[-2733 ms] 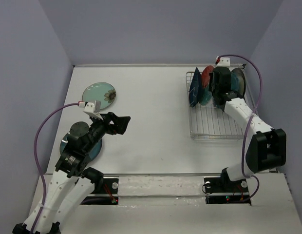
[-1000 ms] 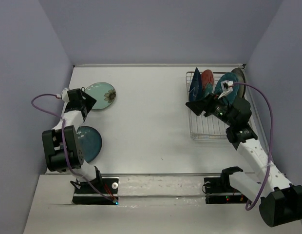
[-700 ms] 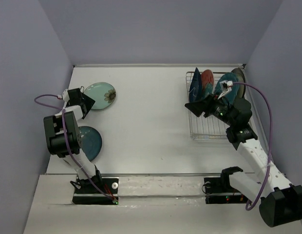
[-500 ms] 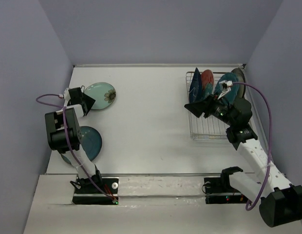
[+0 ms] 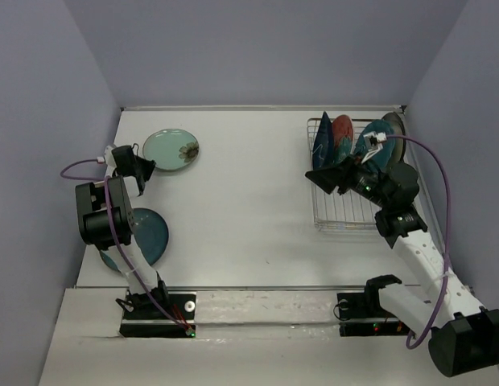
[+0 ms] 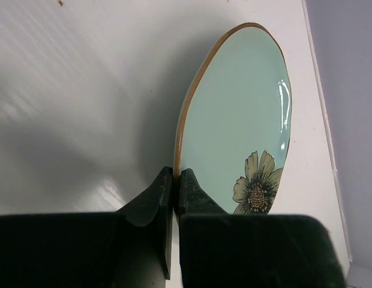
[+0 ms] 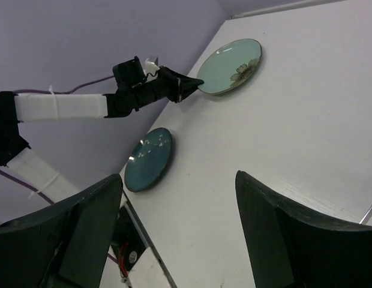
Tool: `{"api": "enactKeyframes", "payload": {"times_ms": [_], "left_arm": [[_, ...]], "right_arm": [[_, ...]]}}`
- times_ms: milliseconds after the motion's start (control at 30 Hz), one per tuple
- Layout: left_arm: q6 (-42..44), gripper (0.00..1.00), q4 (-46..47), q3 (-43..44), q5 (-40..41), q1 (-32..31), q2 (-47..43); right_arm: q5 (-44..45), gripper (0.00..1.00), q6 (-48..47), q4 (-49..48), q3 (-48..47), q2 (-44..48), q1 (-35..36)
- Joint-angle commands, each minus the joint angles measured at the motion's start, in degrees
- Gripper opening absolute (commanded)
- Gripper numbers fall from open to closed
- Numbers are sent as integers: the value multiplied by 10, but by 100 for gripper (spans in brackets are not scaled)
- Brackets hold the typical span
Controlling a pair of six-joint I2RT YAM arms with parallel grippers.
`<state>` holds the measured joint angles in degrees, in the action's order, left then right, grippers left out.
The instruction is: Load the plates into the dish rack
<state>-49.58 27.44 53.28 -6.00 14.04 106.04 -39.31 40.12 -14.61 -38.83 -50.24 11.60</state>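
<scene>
I will next use my right gripper to grab the mint-green plate's flower-side rim [image 5: 198,149], opposite my left gripper. Then I will load the plate upright into the dish rack [image 5: 350,211].
A mint-green plate [image 5: 172,149] with a dark flower lies at the back left of the table. My left gripper [image 5: 145,167] is shut on its near-left rim. In the left wrist view the fingertips [image 6: 176,175] pinch the brown edge of that plate [image 6: 240,120], which tilts up off the table. A blue-teal round plate [image 5: 145,233] lies flat nearer the left arm's base. The dish rack [image 5: 350,211] at the right holds several plates upright along its back: navy [image 5: 321,149], red [image 5: 343,129], teal [image 5: 370,146] and dark grey [image 5: 395,133]. My right gripper [image 5: 323,178] hangs open over the rack's left side.
The right wrist view looks across the table at the mint-green plate [image 7: 229,66], the left arm [image 7: 60,107] and the blue-teal plate [image 7: 149,159], framed by my open right gripper [image 7: 177,177]. Purple cables loop beside both arms. Lavender walls close in the table on three sides.
My left gripper has gone from open to shut on the mint-green plate's rim. The plate has shifted a little to the right and tipped up. The right arm has moved across and up, and its gripper has opened.
</scene>
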Motion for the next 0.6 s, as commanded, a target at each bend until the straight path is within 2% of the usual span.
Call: {"api": "enactKeyframes", "payload": {"times_ms": [0, 100, 333, 567], "left_arm": [[11, 6, 34, -27, -15, 2, -80], [1, 6, 60, -49, -37, 1, -134], [-33, 6, 96, -113, -107, -9, -253], [-54, 6, 99, -184, -174, -49, -392]], "right_arm": [[-20, 82, -7, -8, -50, -24, 12], [1, 84, -20, 9, -78, -53, 42], [108, 89, -40, 51, -140, -147, 185], [141, 92, -33, 53, -169, -231, 219]]}}
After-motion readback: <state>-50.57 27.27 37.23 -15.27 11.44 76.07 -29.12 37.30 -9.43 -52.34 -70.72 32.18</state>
